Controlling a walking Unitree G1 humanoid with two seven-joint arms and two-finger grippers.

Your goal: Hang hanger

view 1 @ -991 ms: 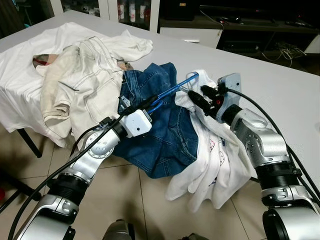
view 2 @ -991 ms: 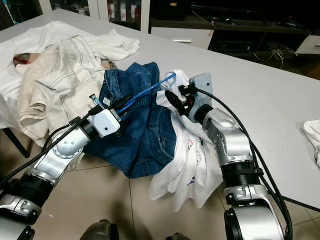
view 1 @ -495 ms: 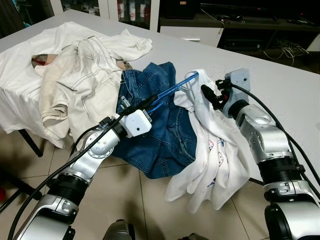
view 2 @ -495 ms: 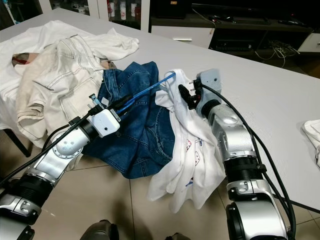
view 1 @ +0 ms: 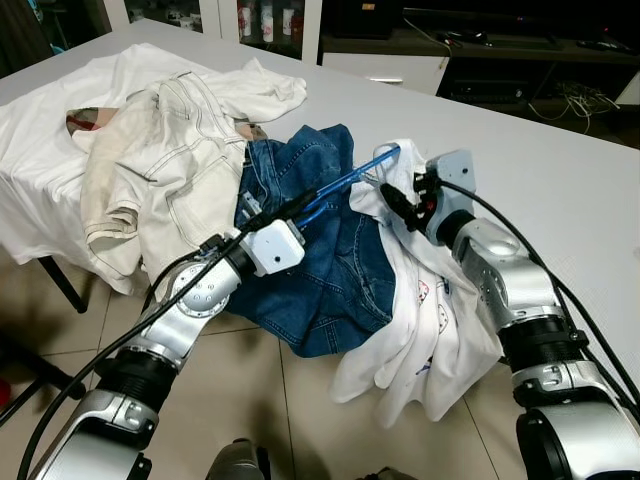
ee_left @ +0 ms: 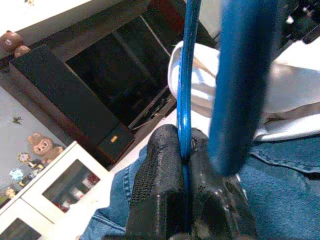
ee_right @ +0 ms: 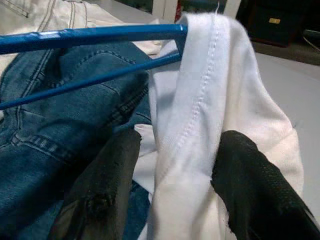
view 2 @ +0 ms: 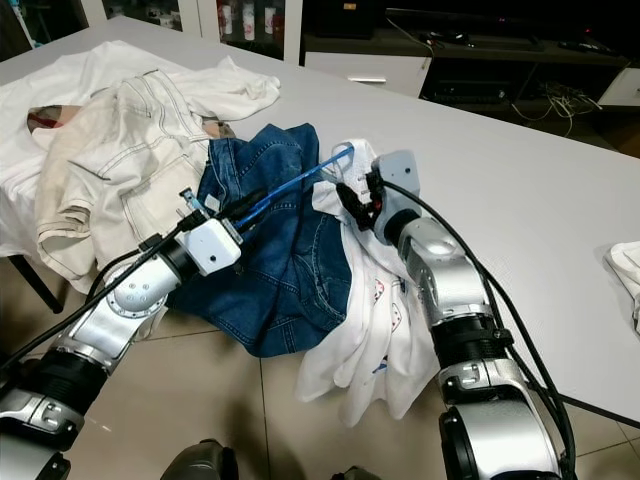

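I will next pinch the shirt with my right gripper by its ribbed collar point(view 1: 393, 178), because the collar fold stands up over the hanger tip and the shirt's body point(view 1: 425, 330) hangs slack.
A blue wire hanger point(view 1: 345, 180) slants over the blue jeans, its far end tucked into the collar of a white T-shirt point(view 1: 430, 300) that hangs off the table's front edge. My left gripper point(view 1: 300, 207) is shut on the hanger's near end; the left wrist view has one blue rod pinched between the fingers point(ee_left: 155, 170). My right gripper point(view 1: 392, 200) sits at the shirt's collar beside the hanger's tip. In the right wrist view its fingers point(ee_right: 107, 175) stand open on either side of the white collar fold point(ee_right: 200, 110).
Blue jeans point(view 1: 330, 270) and cream trousers point(view 1: 160, 160) lie heaped on the white table point(view 1: 560, 170), with a white cloth point(view 1: 40, 130) at the left. Another white cloth point(view 2: 625, 265) lies at the far right. A dark cabinet with cables stands behind; tiled floor is below.
My right gripper drew back from the shirt half a second ago and has now come forward to the collar again. The left gripper and hanger have stayed put.
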